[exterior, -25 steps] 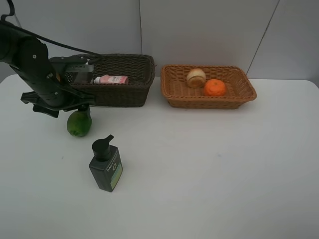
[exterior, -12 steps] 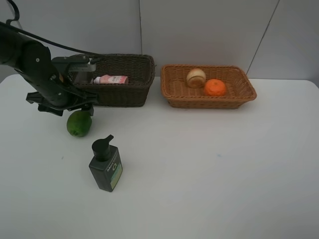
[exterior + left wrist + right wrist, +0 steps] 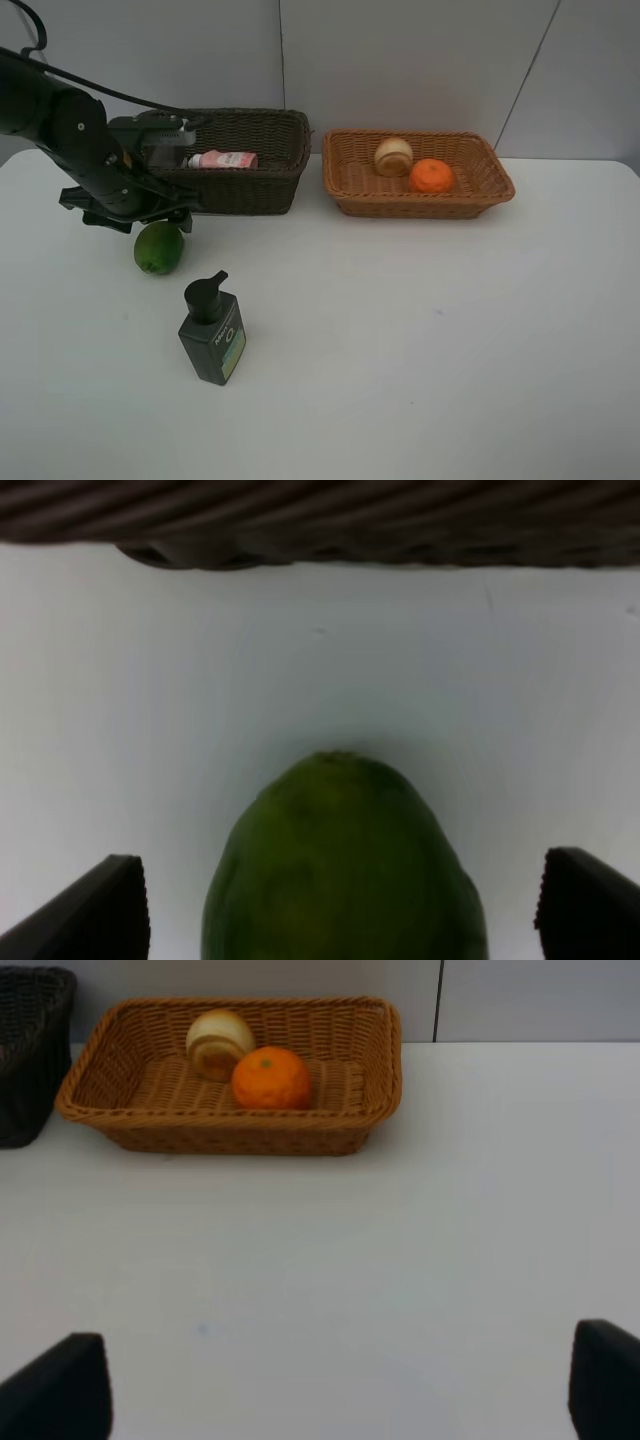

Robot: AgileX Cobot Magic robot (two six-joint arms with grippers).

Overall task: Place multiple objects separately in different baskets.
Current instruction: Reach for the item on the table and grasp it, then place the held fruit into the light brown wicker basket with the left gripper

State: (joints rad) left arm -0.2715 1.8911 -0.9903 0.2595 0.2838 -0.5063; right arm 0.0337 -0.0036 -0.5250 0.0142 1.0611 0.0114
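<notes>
My left gripper's fingers are near the top of the green fruit (image 3: 159, 249), above its widest part, so they should lower before they close on the fruit.
The green round fruit (image 3: 159, 249) lies on the white table in front of the dark brown basket (image 3: 250, 190). My left gripper (image 3: 140, 220) hangs just behind and above it, open; in the left wrist view the fruit (image 3: 345, 870) sits between the spread fingertips (image 3: 110, 905), untouched. The pink bottle (image 3: 222, 159) lies in the dark basket. The orange (image 3: 432, 176) and a pale, round brown-and-cream item (image 3: 393, 156) lie in the tan basket (image 3: 480, 195). The dark green pump bottle (image 3: 212, 335) stands on the table. The pale, round brown-and-cream item is beside the orange. My right gripper (image 3: 330, 1390) is open and empty.
The two baskets stand side by side at the back of the table, against a grey wall. The right wrist view shows the tan basket (image 3: 370, 1110) ahead with the orange (image 3: 271, 1078) inside and a corner of the dark basket (image 3: 30, 1060) beside it.
My left arm has moved slightly down and to the right. The green fruit has stayed where it was, and nothing else has moved.
</notes>
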